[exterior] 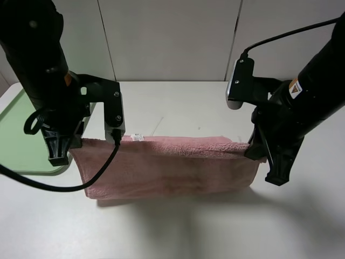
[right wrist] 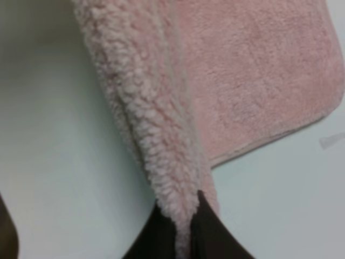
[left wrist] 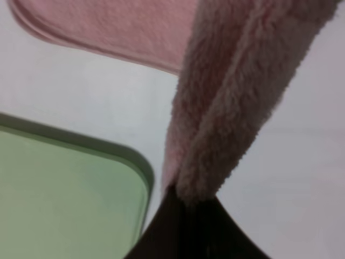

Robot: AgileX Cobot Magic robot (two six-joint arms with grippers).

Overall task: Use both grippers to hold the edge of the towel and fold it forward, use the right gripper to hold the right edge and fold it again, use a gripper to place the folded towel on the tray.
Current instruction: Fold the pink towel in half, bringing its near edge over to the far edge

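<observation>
The towel's lower layer's far edge (exterior: pixel 199 138) (right wrist: pixel 334 51) is still beyond the towel's corner in my fingers. My right gripper should keep holding the towel until its corner moves forward.
The pink towel (exterior: pixel 172 167) hangs stretched between both grippers, its upper edge (exterior: pixel 183 141) raised off the table and its lower part lying on the table. A small white tag (exterior: pixel 137 137) shows near the upper left. My left gripper (exterior: pixel 78 143) is shut on the towel's left upper corner; in the left wrist view the plush towel (left wrist: pixel 226 108) runs into the black fingers (left wrist: pixel 161 237). My right gripper (exterior: pixel 254 147) is shut on the right upper corner, with the towel (right wrist: pixel 156 135) pinched between its fingers (right wrist: pixel 215 237). The light green tray (exterior: pixel 21 135) lies at the far left.
The white table (exterior: pixel 178 108) extends behind the towel to a pale panelled wall. Black cable (exterior: pixel 64 186) from the left arm loops over the table and the towel's left end. The tray's rounded corner (left wrist: pixel 141 172) sits close beside the left gripper.
</observation>
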